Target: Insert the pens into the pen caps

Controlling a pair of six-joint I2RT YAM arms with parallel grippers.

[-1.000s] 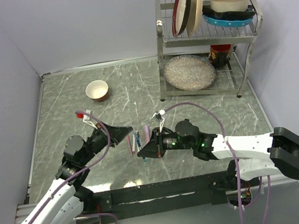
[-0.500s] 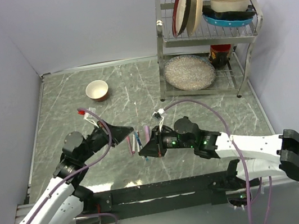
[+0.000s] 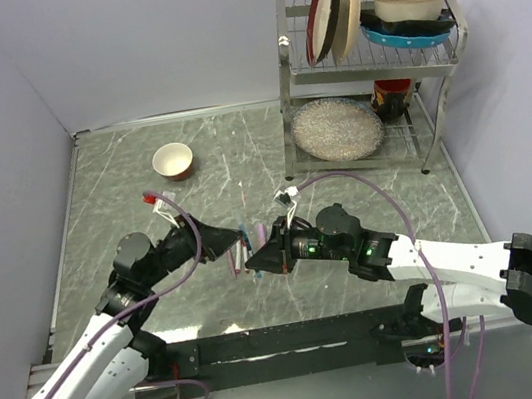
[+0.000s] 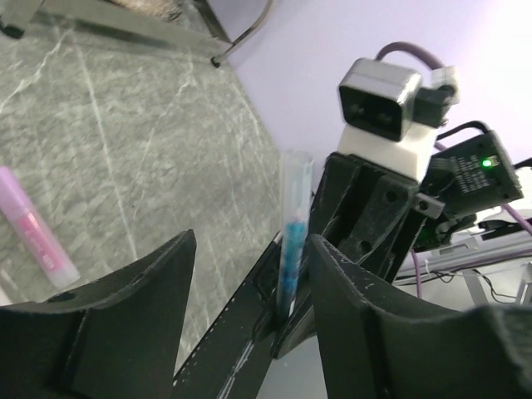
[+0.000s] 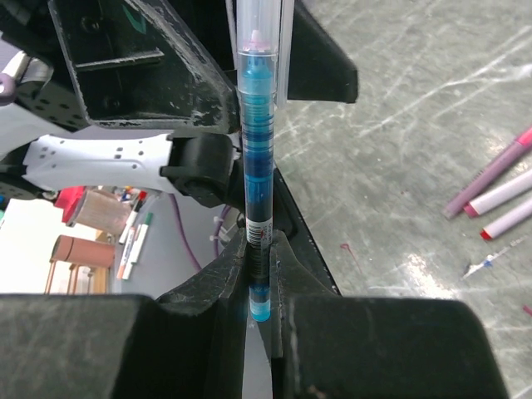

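Note:
The left gripper takes the translucent pen cap (image 3: 244, 231) (image 4: 297, 186) next, and my right gripper should let go of the blue pen's lower end to hand over the pen.
My right gripper (image 5: 260, 241) is shut on the lower end of a blue pen (image 5: 258, 141), which it holds well above the table. A translucent pen cap (image 5: 259, 25) sits over the pen's far end. My left gripper (image 4: 249, 241) is open, and its fingers (image 4: 349, 291) stand on either side of that capped pen (image 4: 293, 241) without clamping it. In the top view the two grippers meet at the table's near middle, left (image 3: 236, 248) and right (image 3: 256, 262). More pens (image 5: 499, 195) and a pink one (image 4: 33, 229) lie on the table beside them.
A small bowl (image 3: 173, 161) sits at the back left. A metal dish rack (image 3: 367, 72) with plates and bowls stands at the back right. Several loose pens (image 3: 262, 232) lie right beside the grippers.
My left gripper has opened around the capped end of the blue pen. The right gripper has edged slightly up, still clamping the pen.

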